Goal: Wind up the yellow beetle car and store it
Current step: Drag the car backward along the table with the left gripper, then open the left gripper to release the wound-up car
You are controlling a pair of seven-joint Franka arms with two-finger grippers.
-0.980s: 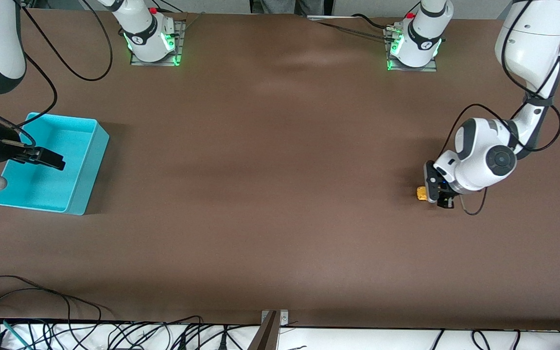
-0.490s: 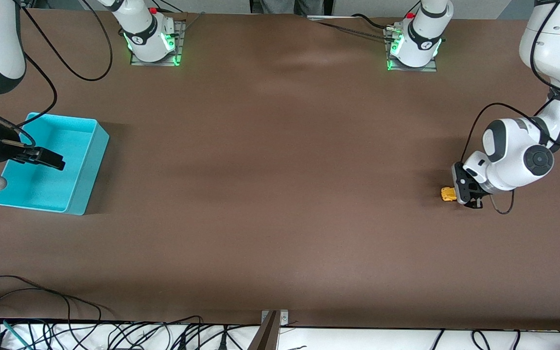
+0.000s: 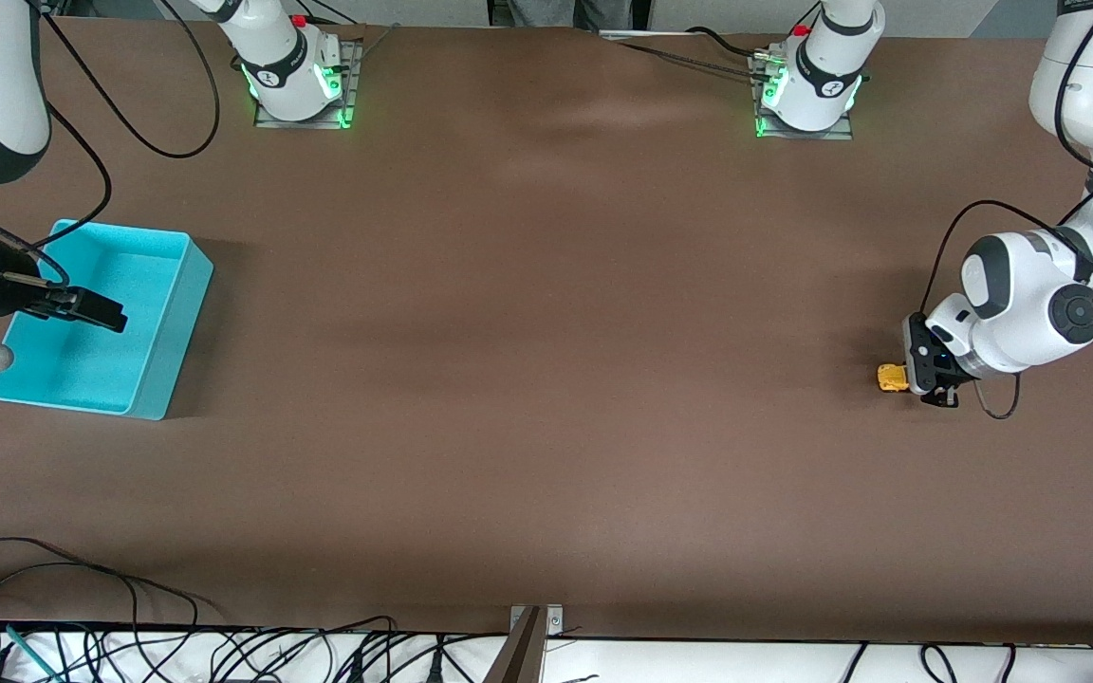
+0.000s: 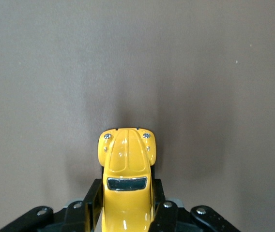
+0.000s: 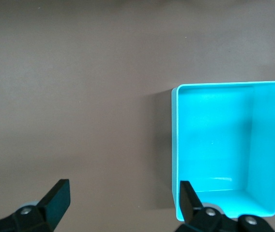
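Observation:
The yellow beetle car sits low on the brown table in the front view, so it is now time for my left gripper to open.
The yellow beetle car [image 3: 891,378] sits low at the table toward the left arm's end, its rear between the fingers of my left gripper [image 3: 917,379]. In the left wrist view the car [image 4: 127,174] points away from the wrist, and the black fingers [image 4: 92,205] press on both its sides. My left gripper [image 4: 127,208] is shut on the car. My right gripper [image 3: 96,309] hangs open over the teal bin [image 3: 176,304] at the right arm's end. In the right wrist view its fingers [image 5: 57,195] stand wide apart and empty beside the bin [image 5: 174,145].
The brown table spreads wide between the car and the bin. The arm bases [image 3: 295,76] stand along the table's edge farthest from the front camera. Cables [image 3: 129,645] lie off the edge nearest the front camera.
My left gripper has dragged the car along the table toward the left arm's end, away from the bin. The right arm has not moved.

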